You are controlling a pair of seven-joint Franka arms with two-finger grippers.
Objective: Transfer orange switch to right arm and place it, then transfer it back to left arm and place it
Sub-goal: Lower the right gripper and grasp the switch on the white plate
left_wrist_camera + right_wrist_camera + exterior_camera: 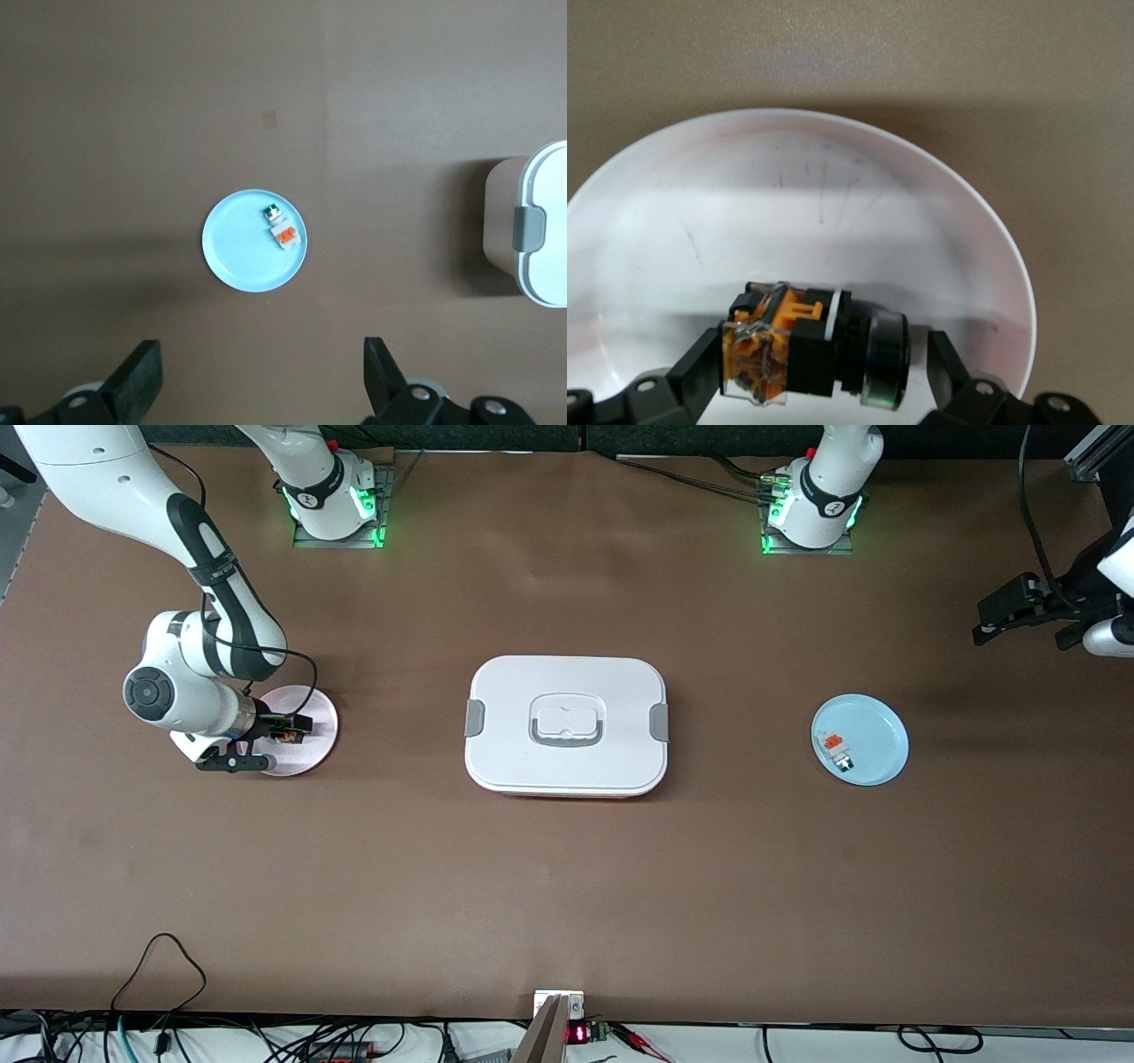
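My right gripper should close now: its fingers are beside the switch's orange rear part [757, 354] and its round side [888, 361] in the right wrist view, so they would hold the switch.
The orange switch [286, 736] lies on its side on a pink plate [321, 724] toward the right arm's end of the table. In the right wrist view the switch [815, 345] sits between the open fingers [700, 363] of my right gripper [824, 376], with a small gap at its round face. My right gripper [276, 741] is down at the plate [833, 195]. My left gripper [997, 615] is open and empty, held high over the table near the left arm's end; in its wrist view it [257, 390] holds nothing. The white box [567, 726] stands mid-table.
A blue plate [881, 726] holding a small white block with orange tabs [837, 750] lies toward the left arm's end; both show in the left wrist view, plate [235, 252] and block [283, 232], with the box's edge [540, 230]. Cables lie along the front edge.
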